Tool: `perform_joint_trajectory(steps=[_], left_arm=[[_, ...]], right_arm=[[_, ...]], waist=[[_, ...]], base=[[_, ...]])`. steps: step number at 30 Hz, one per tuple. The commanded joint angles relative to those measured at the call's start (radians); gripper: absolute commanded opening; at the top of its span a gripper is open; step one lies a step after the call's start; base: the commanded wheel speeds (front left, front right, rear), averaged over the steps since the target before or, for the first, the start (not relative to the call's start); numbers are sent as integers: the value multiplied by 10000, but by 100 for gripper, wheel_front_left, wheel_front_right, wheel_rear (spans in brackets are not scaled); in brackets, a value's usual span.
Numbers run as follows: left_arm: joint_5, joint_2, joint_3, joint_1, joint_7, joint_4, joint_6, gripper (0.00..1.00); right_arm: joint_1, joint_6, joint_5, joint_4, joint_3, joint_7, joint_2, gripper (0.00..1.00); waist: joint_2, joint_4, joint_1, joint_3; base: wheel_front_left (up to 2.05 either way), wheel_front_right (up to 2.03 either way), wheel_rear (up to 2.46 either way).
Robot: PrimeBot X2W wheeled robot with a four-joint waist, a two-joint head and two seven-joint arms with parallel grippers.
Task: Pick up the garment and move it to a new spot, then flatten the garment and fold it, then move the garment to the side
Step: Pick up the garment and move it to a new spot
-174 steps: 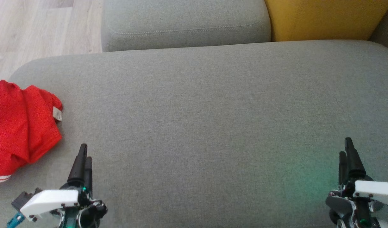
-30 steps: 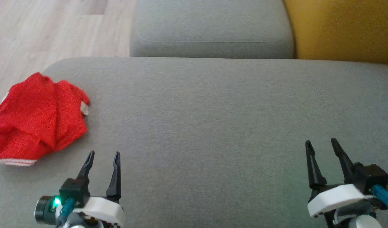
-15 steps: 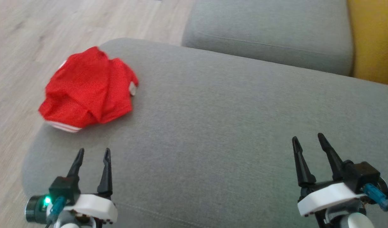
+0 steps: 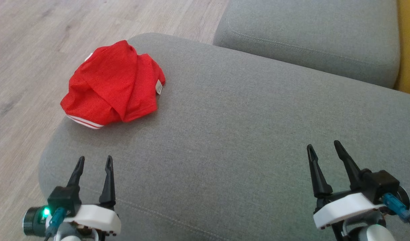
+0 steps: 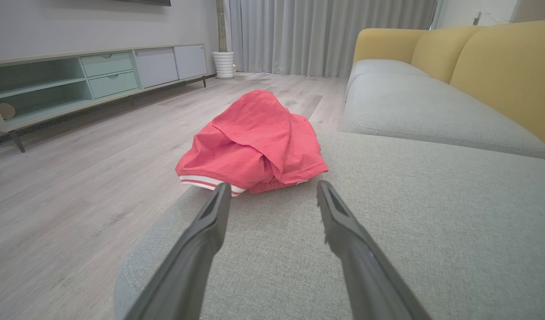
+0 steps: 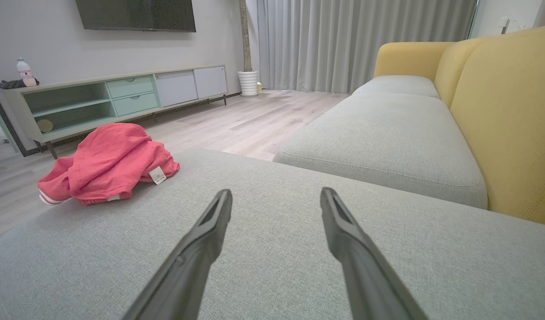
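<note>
The red garment's middle fold (image 4: 129, 84) stands up while its striped hem (image 4: 85, 122) lies slack. My left gripper pinches that fold next.
A crumpled red garment (image 4: 113, 83) with a white-striped hem and a small white label lies near the far left corner of the grey sofa cushion (image 4: 245, 134). My left gripper (image 4: 94, 161) hovers open over the cushion's near left part, well short of the garment (image 5: 254, 142), nothing between its fingers. Far across at the lower right, my right gripper (image 4: 322, 146) is open and empty too; the garment (image 6: 108, 164) sits to its far left, label facing it.
A second grey cushion (image 4: 308, 40) adjoins at the back, with the yellow backrest (image 4: 409, 50) on the right. Wooden floor (image 4: 31, 50) runs past the cushion's left edge. A low cabinet (image 6: 112, 98) stands along the wall beyond.
The camera has turned left, so the garment now appears farther right and higher. Both grippers still stand open. The garment itself lies as before.
</note>
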Motion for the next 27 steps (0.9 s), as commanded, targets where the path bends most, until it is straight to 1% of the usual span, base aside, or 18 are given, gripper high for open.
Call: perform_joint_trajectory(steps=[1, 9, 14, 20, 24, 27], left_arm=[[-5, 63, 430, -632, -126, -404, 59, 100], [7, 35, 506, -729, -126, -405, 32, 100], [-85, 3, 646, -979, -126, -217, 38, 100], [-351, -55, 969, -2112, -126, 79, 25, 100], [-581, -2, 1340, -3232, -126, 788, -15, 100], [-763, 85, 1609, -4097, -126, 1618, -117, 100]], right_arm=[[-370, -9, 11, -407, 183, 0, -57, 100], [-448, -9, -5, -407, 155, 25, -57, 100], [-526, -9, -79, -536, 153, 193, -57, 100], [-1033, -9, -574, -1146, 74, 691, -58, 100], [-1568, -9, -805, -1541, 122, 1046, -239, 100], [-1939, -9, -874, -1775, 171, 1245, -406, 100]], waist=[[-1, 25, 0, 23], [-1, 39, 0, 152], [-1, -60, 0, 484], [-1, -370, 0, 1819], [-1, -647, 0, 2775], [-1, -853, 0, 3408]], base=[[0, 0, 0], [0, 0, 0], [0, 0, 0], [0, 0, 0], [0, 0, 0], [0, 0, 0]])
